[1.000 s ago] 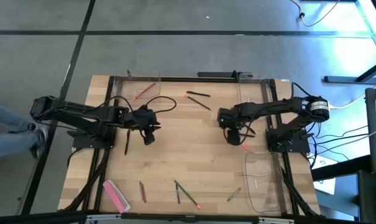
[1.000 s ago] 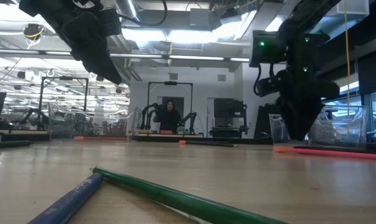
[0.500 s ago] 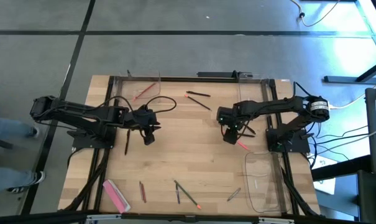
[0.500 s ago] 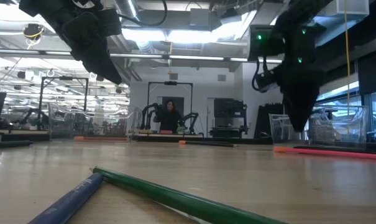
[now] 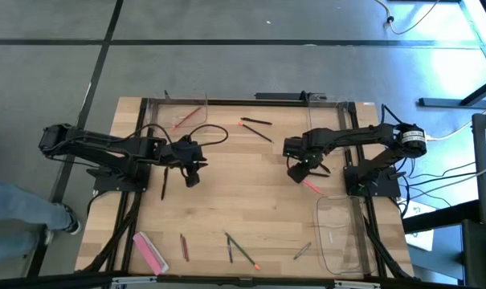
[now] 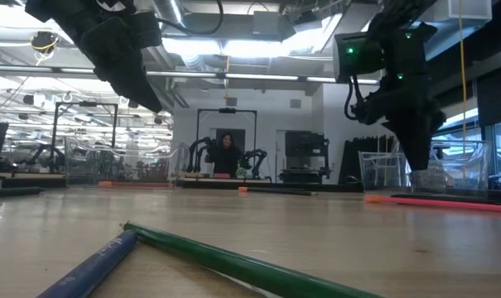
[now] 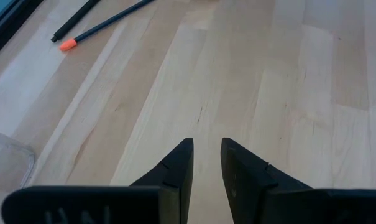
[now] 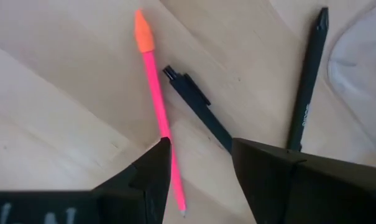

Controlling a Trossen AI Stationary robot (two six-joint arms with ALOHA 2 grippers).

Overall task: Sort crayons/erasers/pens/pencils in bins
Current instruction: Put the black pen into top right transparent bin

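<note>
My right gripper's fingers are still above the black pen (image 8: 200, 107), so closing now would miss it. The right gripper moves down first.
My right gripper (image 5: 300, 172) hangs open above the table's right middle, pointing down. Below it, flat on the wood, lie a pink pencil with an orange tip (image 8: 154, 93) and two black pens (image 8: 197, 109) (image 8: 306, 84); nothing is between its fingers. My left gripper (image 5: 191, 172) hovers at the left middle, slanting down, its fingers (image 7: 206, 149) a narrow gap apart over bare wood. A clear bin (image 5: 342, 233) stands near right. Another bin (image 5: 182, 112) at the far left holds a pink pencil.
Pencils (image 5: 184, 247) (image 5: 241, 250) (image 5: 302, 250) lie along the near edge beside a flat pink eraser (image 5: 150, 251). More dark sticks (image 5: 256, 127) lie far middle, and a black pen (image 5: 164, 183) by the left arm. A person's legs (image 5: 18, 213) are left of the table.
My right gripper has rolled about its downward-pointing line and risen slightly, staying open over the pencil and pens. The person at the left has walked along the table's side.
</note>
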